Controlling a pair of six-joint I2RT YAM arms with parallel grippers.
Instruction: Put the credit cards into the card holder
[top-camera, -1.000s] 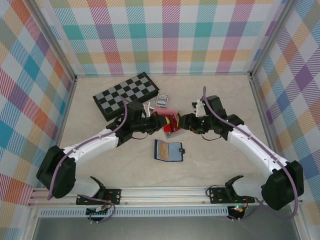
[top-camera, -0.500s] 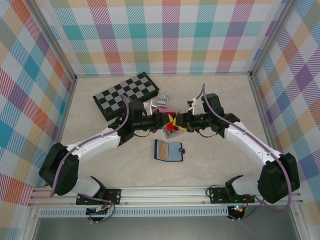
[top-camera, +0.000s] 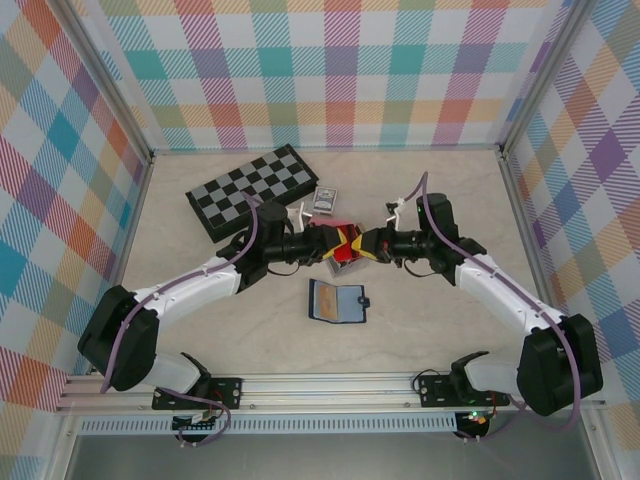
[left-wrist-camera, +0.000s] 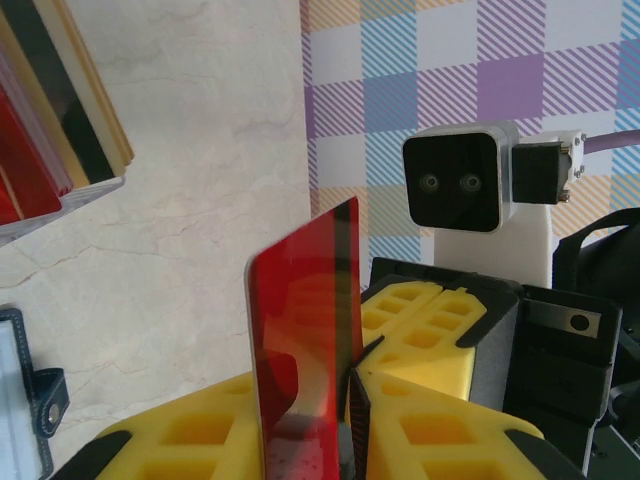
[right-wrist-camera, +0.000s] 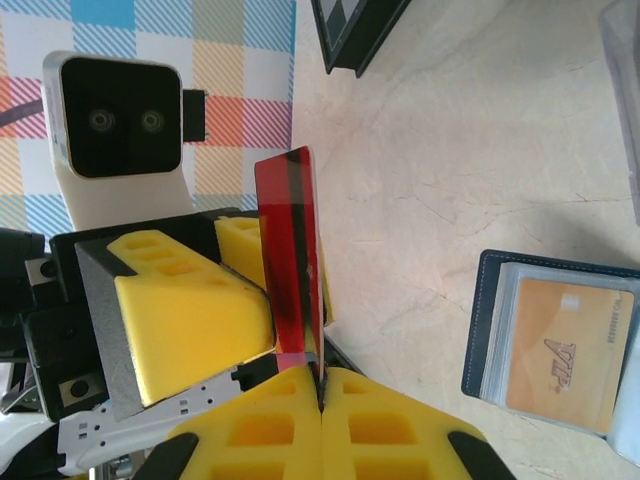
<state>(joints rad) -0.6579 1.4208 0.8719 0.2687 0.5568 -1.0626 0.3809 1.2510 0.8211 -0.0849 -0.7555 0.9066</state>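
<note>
The red card reaches down past the left gripper's fingers, which are on either side of the card. The left gripper would hold the card if it closed now, so it should close.
A red credit card (top-camera: 345, 240) stands on edge in mid-air between my two grippers, which meet tip to tip above the table. My right gripper (top-camera: 359, 245) (right-wrist-camera: 322, 385) is shut on the red card's (right-wrist-camera: 292, 250) lower edge, its pads pressed together. My left gripper (top-camera: 336, 243) (left-wrist-camera: 350, 405) is open a little, and the red card (left-wrist-camera: 305, 330) stands loosely between its yellow pads (left-wrist-camera: 190, 440). More credit cards (left-wrist-camera: 45, 110) are stacked just behind. The navy card holder (top-camera: 337, 301) (right-wrist-camera: 490, 330) lies open on the table, an orange card (right-wrist-camera: 565, 355) in one slot.
A folded chessboard (top-camera: 250, 190) lies at the back left, with a pack of playing cards (top-camera: 325, 198) beside it. Metal rails and checked walls bound the table (top-camera: 440, 320), which is bare in front of the card holder.
My right gripper moved in and shut on the red card. My left gripper, shut on the card before, has loosened its jaws.
</note>
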